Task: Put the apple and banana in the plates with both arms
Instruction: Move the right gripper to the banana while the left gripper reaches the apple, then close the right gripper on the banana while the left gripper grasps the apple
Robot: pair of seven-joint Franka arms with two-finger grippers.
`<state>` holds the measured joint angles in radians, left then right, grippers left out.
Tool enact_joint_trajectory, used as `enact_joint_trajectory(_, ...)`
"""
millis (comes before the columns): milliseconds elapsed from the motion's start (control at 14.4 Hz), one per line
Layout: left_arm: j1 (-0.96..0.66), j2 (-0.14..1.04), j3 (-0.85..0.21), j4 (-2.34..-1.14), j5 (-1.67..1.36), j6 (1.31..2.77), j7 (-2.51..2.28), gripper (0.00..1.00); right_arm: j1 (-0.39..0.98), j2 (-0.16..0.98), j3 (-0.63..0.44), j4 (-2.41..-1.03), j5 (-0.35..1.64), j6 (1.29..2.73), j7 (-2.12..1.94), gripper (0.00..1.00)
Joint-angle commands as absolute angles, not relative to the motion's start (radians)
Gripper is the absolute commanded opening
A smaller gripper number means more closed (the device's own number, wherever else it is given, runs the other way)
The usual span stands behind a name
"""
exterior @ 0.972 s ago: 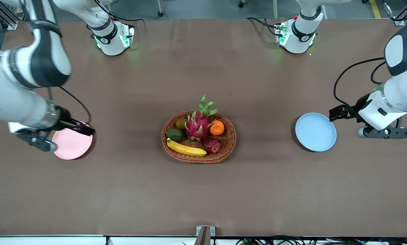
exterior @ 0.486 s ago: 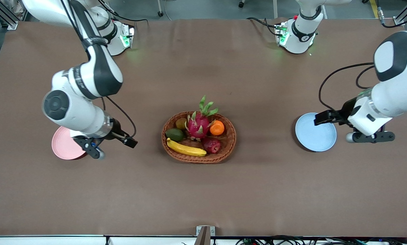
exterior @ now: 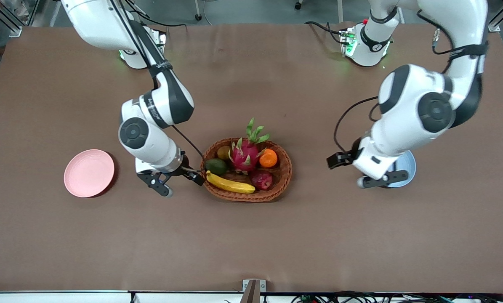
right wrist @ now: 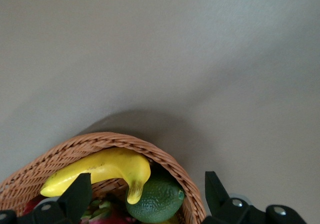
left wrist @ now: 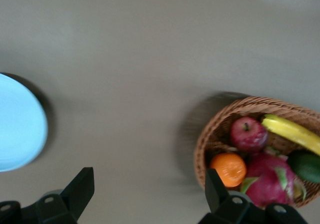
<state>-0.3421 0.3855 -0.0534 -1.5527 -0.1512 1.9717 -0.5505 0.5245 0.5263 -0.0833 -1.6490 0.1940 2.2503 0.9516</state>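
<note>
My fingers are above and short, beside the avocado, so my right gripper first lowers toward the banana's stem end and only then closes on it.
The yellow banana and the dark red apple lie in a wicker basket mid-table, on its side nearer the front camera. The pink plate lies bare toward the right arm's end. The blue plate lies toward the left arm's end, partly hidden by the left arm. My right gripper hangs open beside the basket's end, empty; its wrist view shows the banana tip. My left gripper is open and empty over bare table between the blue plate and the basket; apple and blue plate show in its wrist view.
The basket also holds a pink dragon fruit, an orange, a dark green avocado and a small brownish fruit. Brown table spreads all round the basket and plates.
Both arms have swung inward toward the basket: the right gripper from over the pink plate, the left gripper from the table's end past the blue plate. The fruit has not moved.
</note>
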Motion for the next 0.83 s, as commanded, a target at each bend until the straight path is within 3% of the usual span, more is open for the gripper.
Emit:
enact_joint_trajectory(0,-0.388,0.437,-0.046,-1.539,-0.161,2.034,-0.633,0.98,0.548,0.517,-0.095,-1.695,0.212,2.289,0.963,0.96)
enact_joint_trajectory(486,-0.471,0.532,-0.046,-1.537,-0.175,2.178,-0.765,0.96,0.584,0.558,-0.097,-1.695,0.209,2.327,0.996,0.69)
enact_joint_trajectory(764,-0.506,0.603,-0.046,-1.5,-0.227,2.241,-0.791,0.96,0.589,0.569,-0.097,-1.695,0.209,2.344,0.996,0.61)
